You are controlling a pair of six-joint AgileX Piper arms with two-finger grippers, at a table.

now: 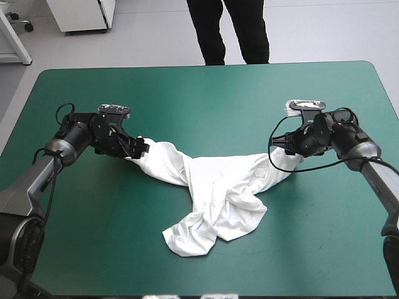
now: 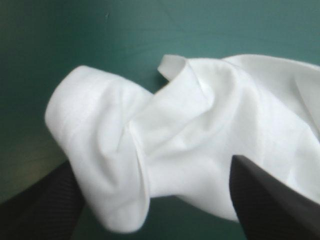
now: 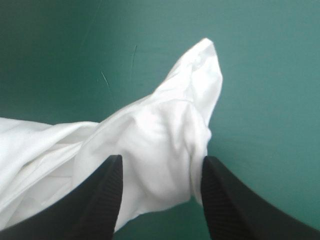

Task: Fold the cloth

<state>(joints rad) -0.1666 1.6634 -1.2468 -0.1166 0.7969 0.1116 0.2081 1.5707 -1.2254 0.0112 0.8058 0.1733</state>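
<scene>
Next, my left gripper grabs the T-shirt by the hemmed edge along its rolled fold [image 1: 141, 158], which stands up while the trailing lobe [image 1: 215, 227] lies slack.
The white T-shirt [image 1: 218, 193] lies crumpled on the teal-green cover, drawn out in a band between both arms, with a bunched lobe trailing toward the table's front edge. My left gripper [image 1: 138, 149] is at the shirt's left end. In the left wrist view the left gripper [image 2: 150, 162] has its fingers wide apart, and a rolled fold of the T-shirt [image 2: 200, 115] lies between them. My right gripper [image 1: 280, 152] is at the shirt's right end. Seen from its wrist, the right gripper [image 3: 160, 157] stands open around a thick bunch of the T-shirt [image 3: 160, 125], whose tip points ahead.
Bare teal-green cover [image 1: 206, 93] stretches from the shirt to the table's far edge. More bare cover lies at the front left [image 1: 93, 237] and front right [image 1: 324, 237].
</scene>
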